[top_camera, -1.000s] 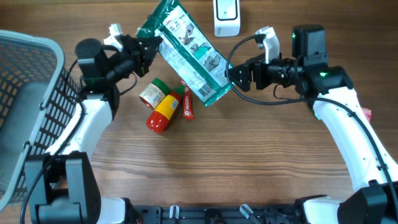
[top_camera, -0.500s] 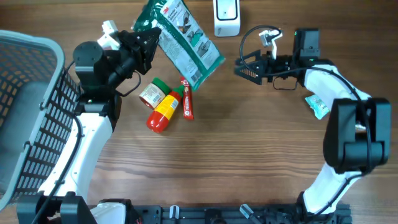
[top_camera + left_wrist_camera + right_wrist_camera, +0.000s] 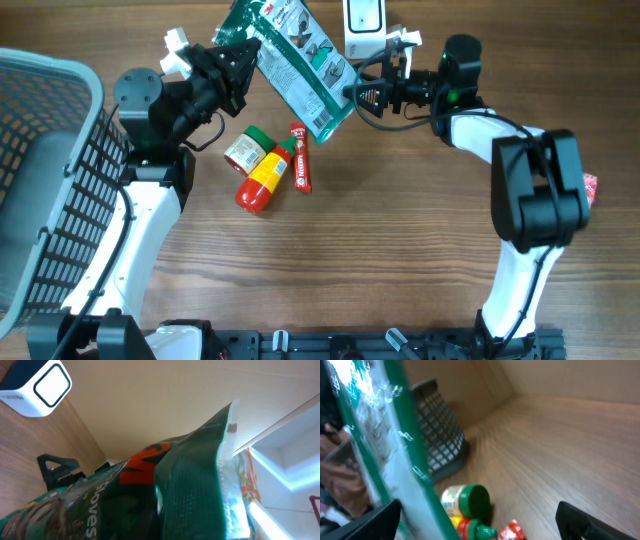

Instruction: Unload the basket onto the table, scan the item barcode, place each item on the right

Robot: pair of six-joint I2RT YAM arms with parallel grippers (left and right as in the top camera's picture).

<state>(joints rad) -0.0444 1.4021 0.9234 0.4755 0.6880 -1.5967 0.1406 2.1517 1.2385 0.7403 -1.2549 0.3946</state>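
Next, my right gripper grabs the green packet by its free edge (image 3: 340, 112) opposite my left gripper, which leaves the barcode free to face the scanner (image 3: 364, 25).
The item is a green packet (image 3: 300, 60) with white print, held tilted above the table at the back. My left gripper (image 3: 240, 55) is shut on its upper left end; in the left wrist view the packet (image 3: 190, 490) fills the lower part of the frame and hides the fingers. My right gripper (image 3: 360, 92) stands open at the packet's lower right edge. In the right wrist view the packet's green edge (image 3: 395, 450) runs just inside the left finger (image 3: 365, 522), untouched. The white scanner (image 3: 364, 25) stands right behind the packet and also shows as a scanner (image 3: 37, 387) in the left wrist view.
A grey basket (image 3: 40, 180) fills the left side. Below the packet lie a green-lidded jar (image 3: 245, 150), a yellow and red bottle (image 3: 262, 180) and a red tube (image 3: 299, 158). A small pink item (image 3: 588, 188) lies at the right edge.
The right gripper drew back from the packet, then returned to its right edge, closer to the scanner. The left gripper shifted the packet slightly up and back.
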